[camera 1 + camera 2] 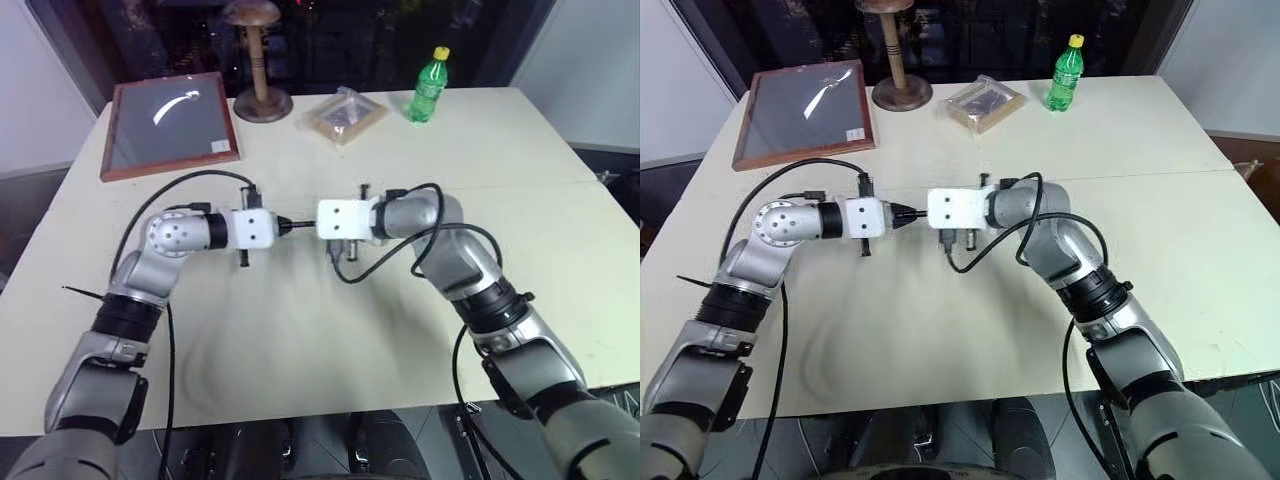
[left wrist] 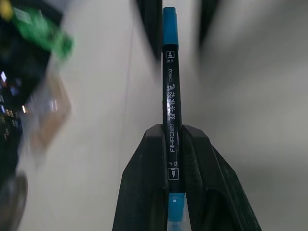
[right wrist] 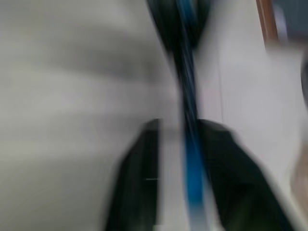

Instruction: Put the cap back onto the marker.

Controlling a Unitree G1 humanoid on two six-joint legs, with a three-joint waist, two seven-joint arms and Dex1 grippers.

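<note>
The black marker hangs between my left gripper's fingers in the left wrist view, above the pale table, so it's too early to let go. My left gripper should first move about 17 cm to the left and back toward my base and lower about 7 cm, then open to release the marker.
My left gripper (image 2: 172, 132) is shut on the black marker (image 2: 171, 96), which sticks out past its fingertips. The blue cap (image 2: 170, 26) sits on the marker's far end, and a lighter blue end (image 2: 176, 207) shows deep between the fingers. Over the middle of the table the two grippers meet tip to tip, the left gripper (image 1: 283, 225) facing my right gripper (image 1: 310, 226). The right gripper (image 3: 185, 125) stands open around the capped end, with a gap between its fingers (image 3: 139, 183) and the blue part.
At the back of the pale table (image 1: 520, 170) lie a wood-framed glass panel (image 1: 170, 125), a wooden stand (image 1: 258, 60), a clear bag with brown contents (image 1: 345, 115) and a green bottle with a yellow lid (image 1: 430, 85). Black cables loop from both wrists.
</note>
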